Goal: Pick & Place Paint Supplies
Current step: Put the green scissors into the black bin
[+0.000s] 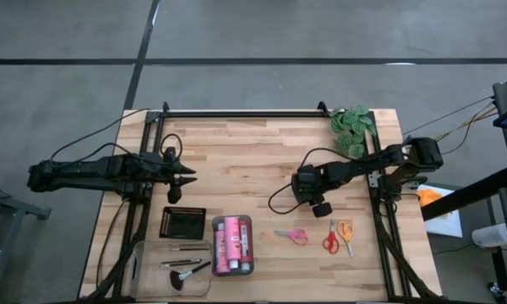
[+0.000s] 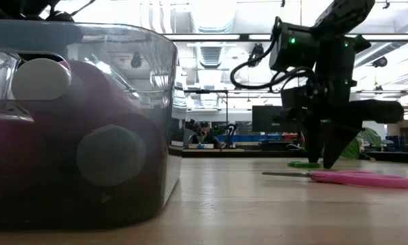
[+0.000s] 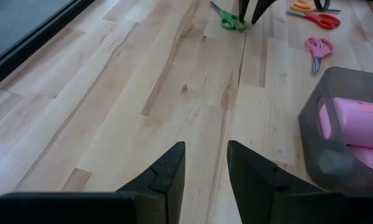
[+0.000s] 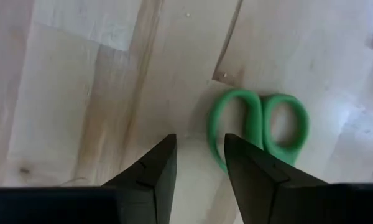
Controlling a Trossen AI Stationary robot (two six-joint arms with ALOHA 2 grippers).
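Observation:
My right gripper closes next, which would catch the green scissors: its fingers stand low on both sides of the rim of the scissors' loop.
Green-handled scissors point(image 4: 261, 127) lie flat on the wooden table. My right gripper point(image 4: 199, 146) hangs open over them, pointing down, its tips low beside the handle loops point(image 3: 227, 20); one finger stands over the loops' edge. Pink scissors point(image 1: 292, 236), red scissors point(image 1: 330, 242) and orange scissors point(image 1: 346, 230) lie near the front right. Pink paint bottles point(image 1: 232, 245) lie in a clear tray point(image 1: 214, 247). Brushes point(image 1: 182, 266) lie in another clear tray. My left gripper point(image 3: 205, 149) waits open at the table's left point(image 1: 188, 177), above the wood.
A black tray point(image 1: 183, 222) sits left of the bottle tray. A green leafy plant point(image 1: 352, 127) stands at the far right corner. Bare wood point(image 1: 245, 160) spreads across the middle and far part of the table. Black rails run along both table sides.

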